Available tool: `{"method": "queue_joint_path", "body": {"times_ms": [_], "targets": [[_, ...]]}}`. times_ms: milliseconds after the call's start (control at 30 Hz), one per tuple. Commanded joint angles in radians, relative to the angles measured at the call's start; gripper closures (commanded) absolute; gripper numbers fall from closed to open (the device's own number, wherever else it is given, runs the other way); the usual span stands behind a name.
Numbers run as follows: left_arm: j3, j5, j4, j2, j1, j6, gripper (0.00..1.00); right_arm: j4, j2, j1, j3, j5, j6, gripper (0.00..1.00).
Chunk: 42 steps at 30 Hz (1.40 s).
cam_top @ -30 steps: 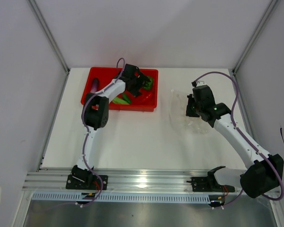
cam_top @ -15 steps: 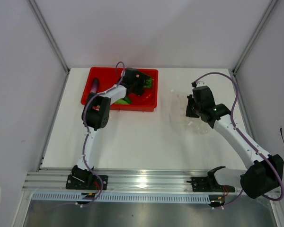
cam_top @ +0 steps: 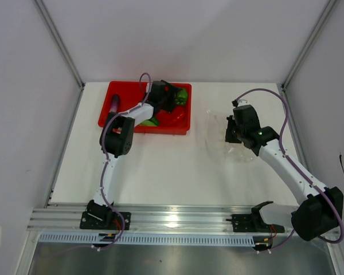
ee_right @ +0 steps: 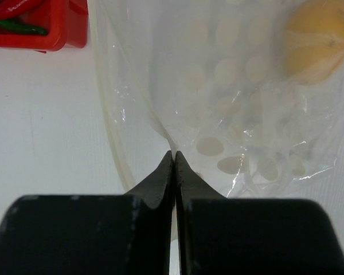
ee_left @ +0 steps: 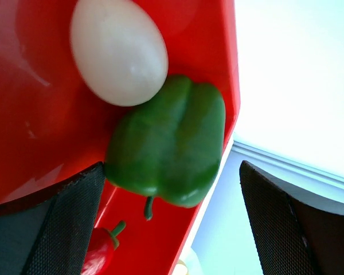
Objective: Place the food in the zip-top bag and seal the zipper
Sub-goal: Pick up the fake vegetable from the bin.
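The green bell pepper has its stem end between the open fingers of my left gripper, so the gripper should close. Closing now would hold the pepper.
The green bell pepper lies in the far right corner of the red tray, next to the white ball. My left gripper is open and empty, its fingers on either side of the pepper and just short of it; from above it hangs over the tray by the pepper. A red chili lies near the left finger. My right gripper is shut on a fold of the clear zip-top bag. The lemon is inside the bag. The zipper strip runs along the bag's left edge.
The purple eggplant lies at the tray's left end, and green vegetables lie near its front wall. The bag lies on the white table to the right of the tray. Grey walls enclose the table on three sides.
My left gripper has shifted toward the far right corner of the tray, and the green pepper now shows beside it. The right arm and the bag have not moved.
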Motion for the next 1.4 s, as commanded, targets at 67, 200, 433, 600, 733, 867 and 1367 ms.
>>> {"method": "queue_joint_path", "body": {"times_ms": [67,200,433,600,733,867,1367], "targets": [[0.112,0.002,-0.024,0.037,-0.003,0.007,0.05,0.030,-0.034,-0.005,-0.001,0.022,-0.017,1.00],[0.115,0.005,-0.024,0.034,-0.003,0.025,0.27,0.033,-0.038,-0.006,0.000,0.027,-0.018,1.00],[0.034,0.051,0.049,0.021,-0.003,0.013,0.65,0.036,-0.038,-0.006,-0.007,0.022,-0.009,1.00],[-0.087,0.064,0.114,-0.047,-0.001,0.008,0.93,0.027,-0.047,-0.005,-0.009,0.022,0.000,1.00],[-0.246,0.085,0.187,-0.132,0.002,0.014,0.99,0.014,-0.046,-0.006,-0.004,0.017,0.015,1.00],[-0.371,0.163,0.290,-0.273,0.005,0.138,1.00,0.017,-0.023,-0.006,0.005,0.005,0.023,1.00],[-0.748,0.381,0.365,-0.795,-0.073,0.631,1.00,-0.029,0.020,-0.002,0.119,-0.044,0.047,1.00]]}}
